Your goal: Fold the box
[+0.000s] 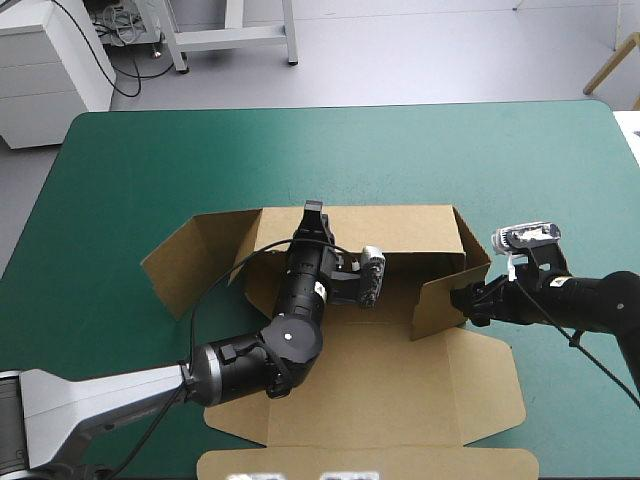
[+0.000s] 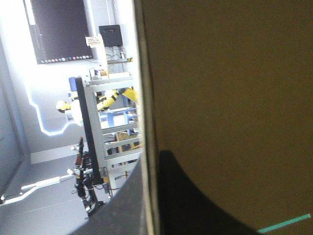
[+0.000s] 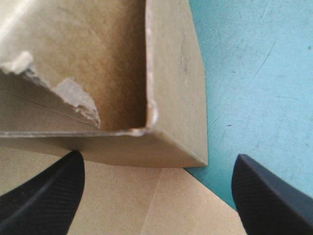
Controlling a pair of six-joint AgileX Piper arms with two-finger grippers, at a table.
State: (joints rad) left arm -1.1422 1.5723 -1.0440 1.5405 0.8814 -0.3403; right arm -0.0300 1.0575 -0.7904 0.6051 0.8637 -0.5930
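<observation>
The right gripper grabs the box by the edge of its side (image 1: 487, 268) next, so that the box's flat front panel stays free to fold.
The brown box (image 1: 380, 380) lies mid-table with its long back wall (image 1: 400, 228) raised and its front panels flat. My left gripper (image 1: 313, 212) reaches over the tray floor and is shut on the top edge of that back wall. In the left wrist view the back wall fills the right part of the frame, its edge running between the gripper's fingers. My right gripper (image 1: 462, 300) stands open at the right side wall (image 1: 440, 300). In the right wrist view the wall's corner (image 3: 171, 142) sits just ahead of the gripper (image 3: 159, 159), not touching its fingers.
The box's left flap (image 1: 185, 260) lies splayed out on the teal-green cover (image 1: 150, 170). The lid panel (image 1: 370, 462) stretches to the table's front edge. Bare cover lies beyond the back wall and to the right of the box (image 3: 254, 73).
</observation>
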